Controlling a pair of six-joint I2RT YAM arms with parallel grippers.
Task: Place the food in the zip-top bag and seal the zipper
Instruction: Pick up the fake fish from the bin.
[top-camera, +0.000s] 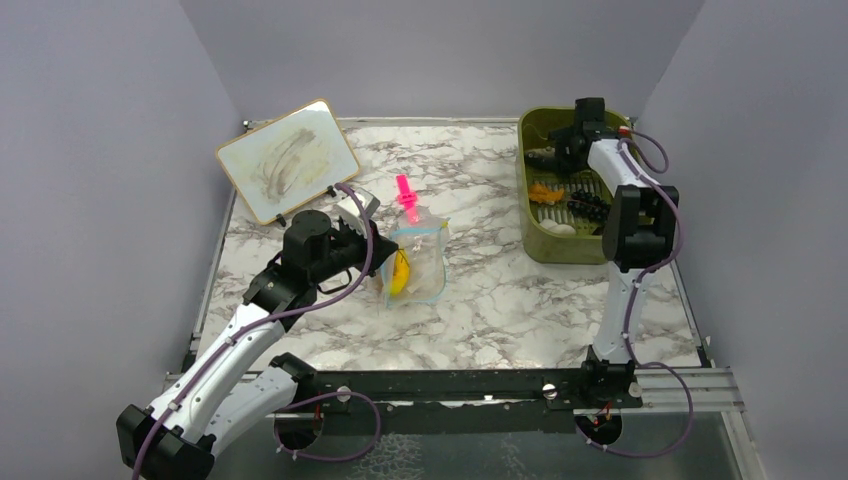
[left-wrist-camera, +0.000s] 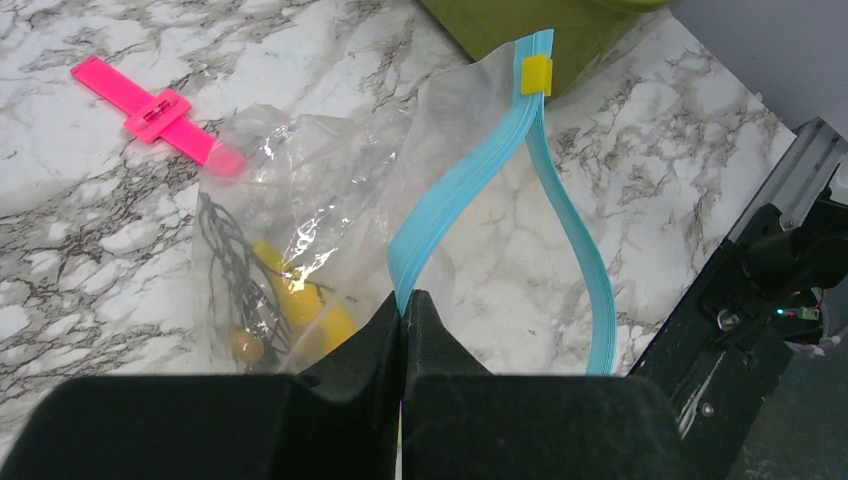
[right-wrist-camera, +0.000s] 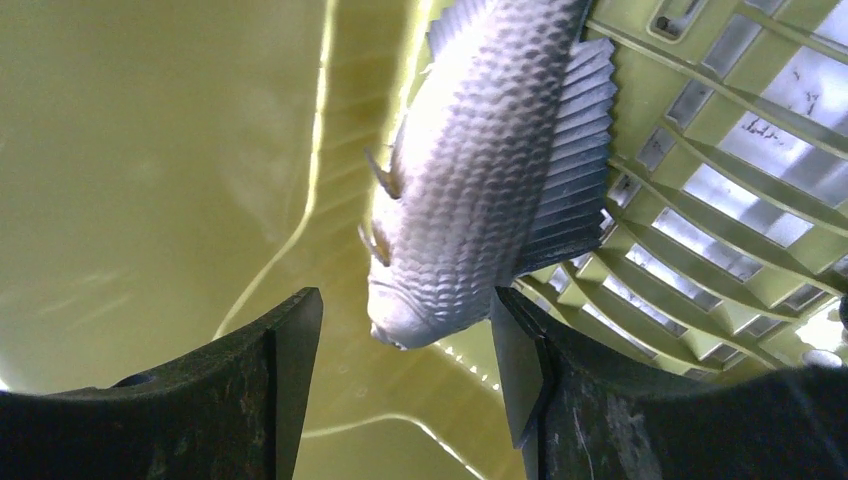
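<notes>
The robot's right gripper should next hold the grey fish (right-wrist-camera: 480, 190) across its head end (right-wrist-camera: 428, 292), so that its body and tail stay free to go lengthwise into the zip-top bag.
The clear zip-top bag (top-camera: 418, 262) stands on the table with its mouth open, a yellow banana (left-wrist-camera: 300, 305) and a brownish bit (left-wrist-camera: 244, 345) inside. My left gripper (left-wrist-camera: 405, 300) is shut on the near end of the blue zipper (left-wrist-camera: 470, 170) and holds the mouth up. A yellow slider (left-wrist-camera: 536, 75) sits at the strip's far end. My right gripper (right-wrist-camera: 405, 320) hangs open in the olive bin (top-camera: 535, 225). The grey fish (right-wrist-camera: 480, 190) has its head between the jaws, close to the right finger. An orange piece (top-camera: 545, 192), a dark bunch (top-camera: 590, 207) and a white piece (top-camera: 560, 227) lie in the bin.
A pink clip (top-camera: 406, 195) lies on the marble just behind the bag. A smeared whiteboard (top-camera: 288, 160) leans at the back left. The bin's slatted floor (right-wrist-camera: 720, 210) and smooth wall (right-wrist-camera: 150, 150) surround the right fingers closely.
</notes>
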